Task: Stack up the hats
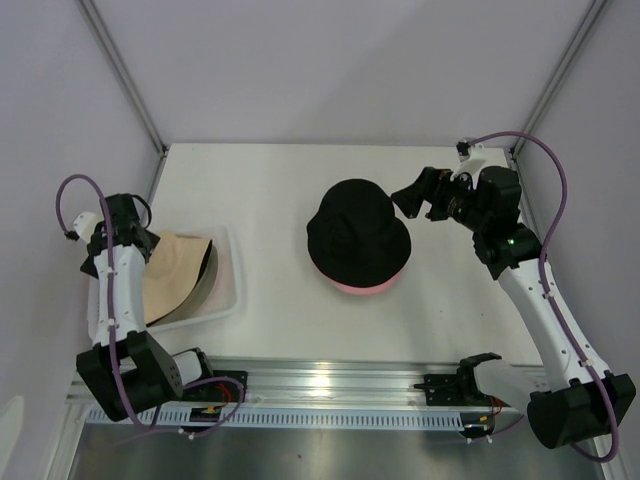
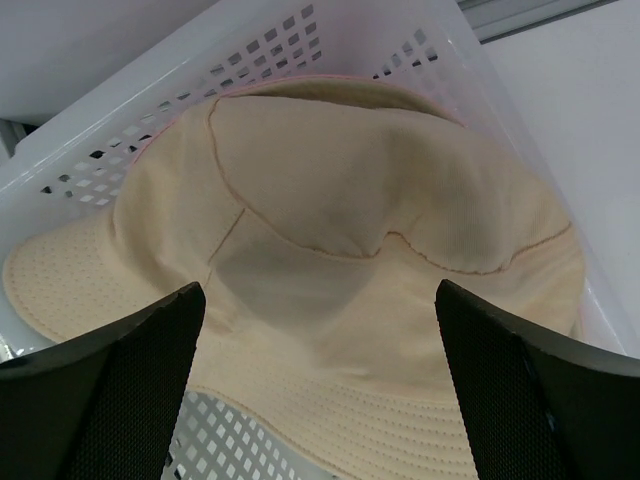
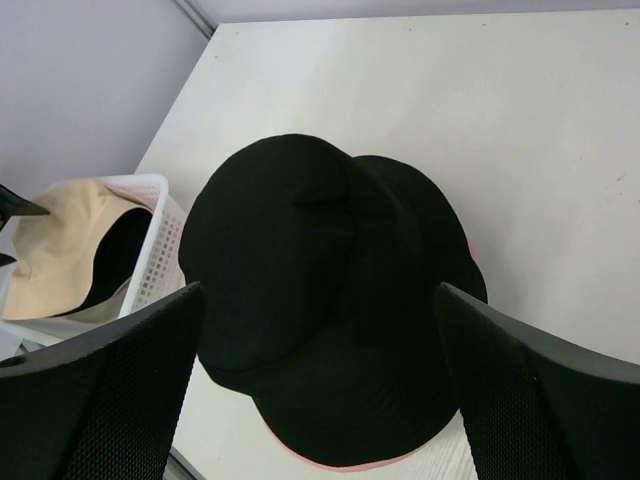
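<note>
The robot's left gripper needs to pinch the beige hat by its top seam (image 2: pixel 332 254) next, so that the hat's brim stays free to stack over the black hat on the pink hat.
A black hat (image 1: pixel 357 238) lies on a pink hat, of which only the brim edge (image 1: pixel 360 289) shows, in the middle of the table. Both show in the right wrist view: the black hat (image 3: pixel 320 300) and the pink brim (image 3: pixel 330 466). A beige hat (image 1: pixel 178 272) lies in the white basket (image 1: pixel 232 290) at the left, over another beige hat (image 1: pixel 208 268). My left gripper (image 1: pixel 140 240) is open and empty just above the beige hat (image 2: pixel 340 250). My right gripper (image 1: pixel 412 196) is open and empty, above and right of the black hat.
The white basket (image 2: pixel 300 40) has perforated walls that rise around the beige hats. In the right wrist view the basket (image 3: pixel 155 265) stands left of the stack. The table is walled by grey panels at the back and sides.
</note>
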Controlling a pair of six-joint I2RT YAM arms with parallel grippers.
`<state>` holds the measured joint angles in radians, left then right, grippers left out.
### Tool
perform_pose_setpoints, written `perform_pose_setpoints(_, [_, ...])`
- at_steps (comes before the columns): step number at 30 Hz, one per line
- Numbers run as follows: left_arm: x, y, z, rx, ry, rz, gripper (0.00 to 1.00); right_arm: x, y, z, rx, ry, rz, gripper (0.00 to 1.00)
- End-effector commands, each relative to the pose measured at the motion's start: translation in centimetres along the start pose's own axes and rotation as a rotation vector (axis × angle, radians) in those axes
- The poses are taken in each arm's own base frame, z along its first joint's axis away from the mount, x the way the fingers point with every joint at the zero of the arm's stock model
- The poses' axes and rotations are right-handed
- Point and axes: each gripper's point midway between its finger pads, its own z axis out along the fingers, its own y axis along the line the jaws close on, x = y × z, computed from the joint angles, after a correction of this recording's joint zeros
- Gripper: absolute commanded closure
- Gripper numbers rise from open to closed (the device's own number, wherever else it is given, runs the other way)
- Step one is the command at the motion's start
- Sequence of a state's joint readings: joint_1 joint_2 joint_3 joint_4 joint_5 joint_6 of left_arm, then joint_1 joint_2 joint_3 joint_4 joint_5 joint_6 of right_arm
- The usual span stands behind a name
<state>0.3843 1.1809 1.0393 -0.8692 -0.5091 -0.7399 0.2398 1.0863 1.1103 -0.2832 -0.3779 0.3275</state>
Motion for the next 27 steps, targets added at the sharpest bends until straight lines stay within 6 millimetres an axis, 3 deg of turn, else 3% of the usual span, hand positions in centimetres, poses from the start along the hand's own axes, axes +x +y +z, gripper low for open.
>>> perform_pose_setpoints(1, [-1.4, -1.2, 1.1, 0.04, -0.016, -0.049, 0.01, -1.2, 0.5, -0.8, -0.007, -0.04, -0.052, 0.0])
perform_pose_setpoints(5, [-0.8, -1.8, 1.7, 0.071, -0.004, -0.046, 0.15, -1.6, 0.6, -0.6, -0.013, -0.061, -0.035, 0.0])
perform_pose_setpoints(9, [-1.2, -1.9, 2.0, 0.073, -0.011, -0.039, 0.43, -1.7, 0.8, -0.3, -0.027, -0.061, -0.021, 0.0])
perform_pose_setpoints(13, [-1.2, -1.9, 2.3, 0.082, 0.001, -0.046, 0.53, -1.8, 0.7, -0.3, -0.018, -0.064, -0.02, 0.01])
perform_pose_setpoints(18, [-1.0, -2.2, 2.2, 0.138, 0.024, -0.064, 0.99, -2.0, 0.5, -0.5, 0.002, -0.073, -0.023, 0.0])
perform_pose_setpoints(19, [-1.2, -2.4, 2.0, 0.154, 0.019, -0.059, 0.99, -2.1, 0.5, -0.6, 0.004, -0.076, -0.022, 0.0])
perform_pose_setpoints(23, [-2.5, -3.6, -1.0, 0.309, -0.034, -0.008, 0.99, -2.5, 0.5, -0.7, 0.008, -0.089, -0.013, 0.0])
perform_pose_setpoints(27, [-5.7, -4.0, -7.6, 0.504, -0.186, 0.015, 0.99, -2.9, 0.7, -0.7, -0.002, -0.099, -0.002, 0.01])
